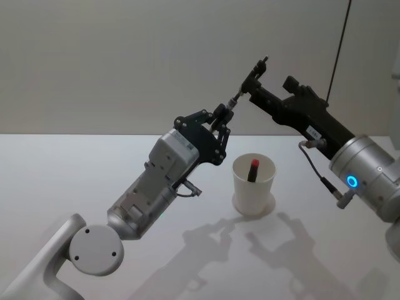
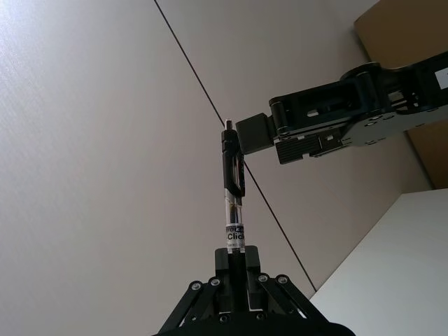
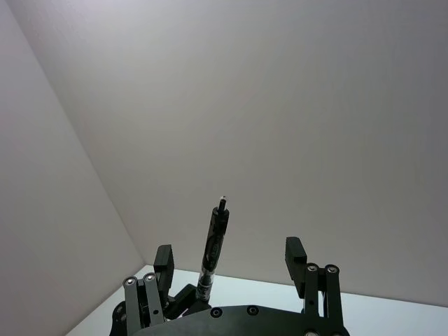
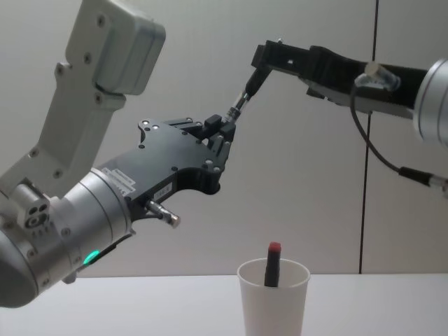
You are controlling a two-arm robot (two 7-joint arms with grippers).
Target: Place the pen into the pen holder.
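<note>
The left gripper's fingers cover the pen's lower end. The right gripper will grab the pen by its free upper end [image 4: 261, 72] [image 1: 257, 70] next.
A slim black and clear pen [image 1: 238, 94] stands tilted in the air above the table. My left gripper [image 1: 224, 116] is shut on its lower end [image 2: 233, 189]. My right gripper [image 1: 256, 74] is open, and its fingers [image 3: 294, 249] straddle the pen's upper end [image 3: 213, 238] with a gap on each side. In the left wrist view one right finger [image 2: 253, 134] sits just beside the pen's clip. The pen holder [image 1: 254, 185], a white paper cup, stands on the table below both grippers and to the right of the left one, also in the chest view [image 4: 274, 297].
A dark marker with a red cap [image 4: 272, 264] stands inside the cup. The white table [image 1: 75, 169] spreads around the cup, and a plain wall rises behind it. A black cable [image 4: 367, 161] hangs from my right arm.
</note>
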